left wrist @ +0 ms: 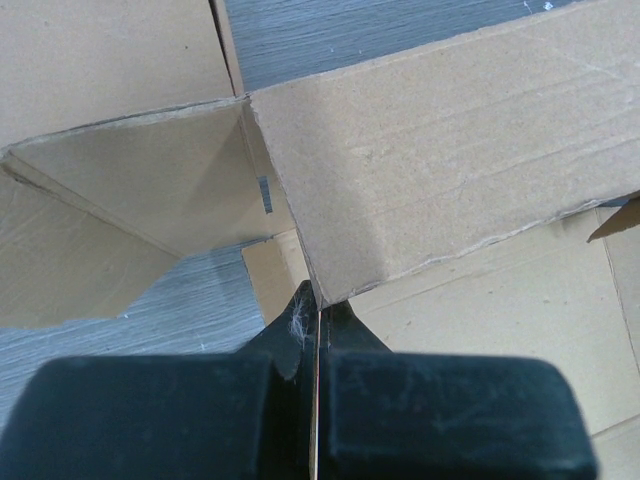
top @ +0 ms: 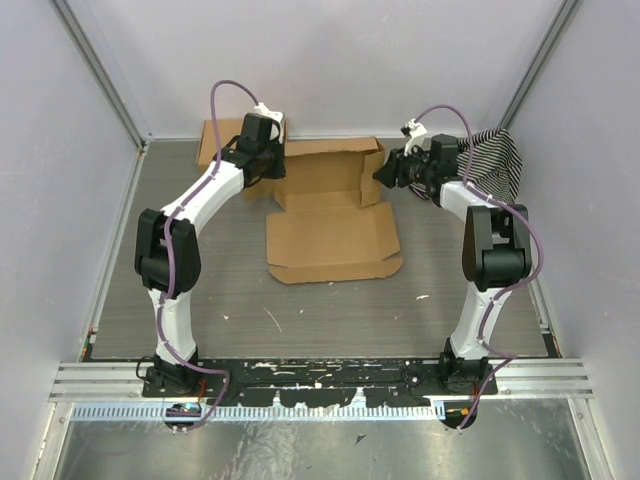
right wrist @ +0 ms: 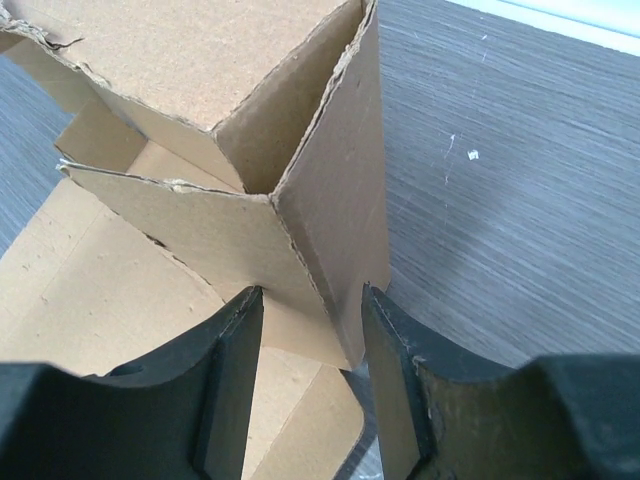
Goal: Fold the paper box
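Note:
I will keep that side of the paper box folded. My right gripper will next grab the paper box's folded corner (top: 378, 179) (right wrist: 318, 291), with the flap edge and the side together.
The paper box (top: 335, 245) lies mid-table, its brown lid panel flat toward me and its side walls partly raised at the back. My left gripper (top: 275, 168) is at the box's back left corner. In the left wrist view it (left wrist: 320, 298) is shut on the thin lower edge of a raised wall (left wrist: 450, 160). My right gripper (top: 384, 172) is at the back right corner. In the right wrist view it (right wrist: 312, 305) stands open, its fingers (right wrist: 235, 340) on either side of the folded corner (right wrist: 330, 200); that pad touches a flap's edge.
A smaller brown cardboard box (top: 212, 140) sits at the back left, partly behind the left arm. A black-and-white striped cloth (top: 497, 158) lies at the back right behind the right arm. White walls enclose the grey table (top: 330, 310) on three sides.

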Controlling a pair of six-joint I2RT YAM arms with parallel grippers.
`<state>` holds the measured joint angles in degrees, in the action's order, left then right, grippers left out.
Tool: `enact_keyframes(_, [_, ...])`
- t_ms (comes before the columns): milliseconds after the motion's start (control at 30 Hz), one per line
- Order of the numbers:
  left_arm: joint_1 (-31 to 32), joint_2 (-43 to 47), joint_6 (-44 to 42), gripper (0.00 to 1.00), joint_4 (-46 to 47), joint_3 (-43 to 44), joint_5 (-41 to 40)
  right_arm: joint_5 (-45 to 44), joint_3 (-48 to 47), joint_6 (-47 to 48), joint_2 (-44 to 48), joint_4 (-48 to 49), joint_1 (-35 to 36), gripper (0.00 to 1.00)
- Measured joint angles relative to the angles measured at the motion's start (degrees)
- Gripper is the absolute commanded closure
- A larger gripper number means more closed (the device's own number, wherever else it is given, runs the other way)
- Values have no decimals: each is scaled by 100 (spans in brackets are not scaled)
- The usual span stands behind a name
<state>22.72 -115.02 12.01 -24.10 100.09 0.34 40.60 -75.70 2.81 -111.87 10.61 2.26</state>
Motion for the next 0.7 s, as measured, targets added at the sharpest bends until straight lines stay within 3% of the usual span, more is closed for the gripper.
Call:
enact_keyframes(367, [0, -87, -20, 100, -44, 173, 7, -540, -94, -37, -186, 463, 402, 51])
enact_keyframes(700, [0, -96, -68, 100, -107, 203, -37, -1471, -94, -240, -328, 955, 527, 96])
